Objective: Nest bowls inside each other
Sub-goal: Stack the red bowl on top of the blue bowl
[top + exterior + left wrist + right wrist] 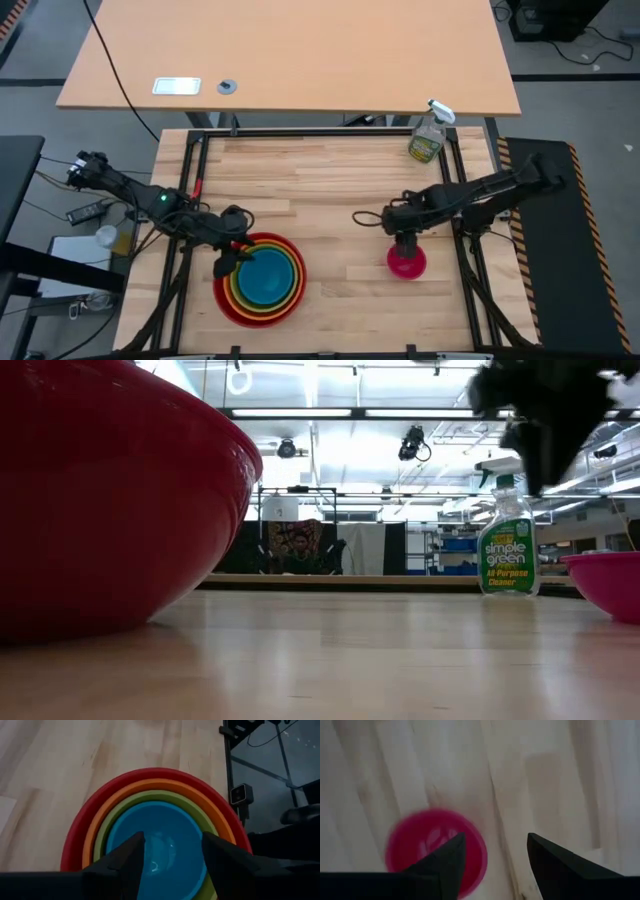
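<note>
My right gripper grabs the magenta-pink bowl by its rim (424, 257) next, to nest that bowl inside the blue bowl (265, 277).
Four bowls sit nested at the table's near left: red (228, 305) outermost, then orange, lime green and blue (266, 277) innermost; the left wrist view shows the blue bowl (165, 827) within the rings. My left gripper (232, 258) hovers open above the stack's left side, its fingers (134, 857) over the blue bowl. A small magenta-pink bowl (408, 266) stands alone, upright on the table, at the near right. My right gripper (405, 243) hangs open just above it, pointing down; in its wrist view the bowl (427, 845) lies beside one finger.
A clear spray bottle (428, 135) of green cleaner stands at the table's far right corner, seen also in the low view as the bottle (508, 550). Bare wood lies between the stack and the pink bowl. A black frame (190, 180) borders the table.
</note>
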Controlling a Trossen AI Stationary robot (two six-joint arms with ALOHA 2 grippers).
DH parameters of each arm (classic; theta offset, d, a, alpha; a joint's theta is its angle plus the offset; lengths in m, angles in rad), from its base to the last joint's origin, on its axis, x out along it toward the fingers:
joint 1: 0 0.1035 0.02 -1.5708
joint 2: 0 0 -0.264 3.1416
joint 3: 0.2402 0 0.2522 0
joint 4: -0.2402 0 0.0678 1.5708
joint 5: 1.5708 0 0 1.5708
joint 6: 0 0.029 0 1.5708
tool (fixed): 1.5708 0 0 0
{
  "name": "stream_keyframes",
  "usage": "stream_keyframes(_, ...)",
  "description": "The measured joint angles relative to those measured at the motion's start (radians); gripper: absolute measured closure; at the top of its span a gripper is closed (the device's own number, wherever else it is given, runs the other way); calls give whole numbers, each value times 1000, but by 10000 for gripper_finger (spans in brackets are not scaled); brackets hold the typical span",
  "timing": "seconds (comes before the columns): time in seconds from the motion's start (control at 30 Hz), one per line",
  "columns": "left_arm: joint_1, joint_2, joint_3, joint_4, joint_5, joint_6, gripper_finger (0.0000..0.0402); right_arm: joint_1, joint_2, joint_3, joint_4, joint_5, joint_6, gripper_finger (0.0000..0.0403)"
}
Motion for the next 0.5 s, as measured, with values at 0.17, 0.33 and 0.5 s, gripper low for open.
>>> stream_keyframes(0.17, 0, 0, 0, -3, -1, -16, 201, 2, -18, -144, 45, -57, -47, 186)
stream_keyframes(0.33, 0, 0, 0, -5, -1, -21, 201, 1, -20, -247, 116, -72, -103, 187)
stream_keyframes(0.5, 0, 0, 0, -7, -1, -21, 201, 1, -11, -330, 217, -117, -154, 210)
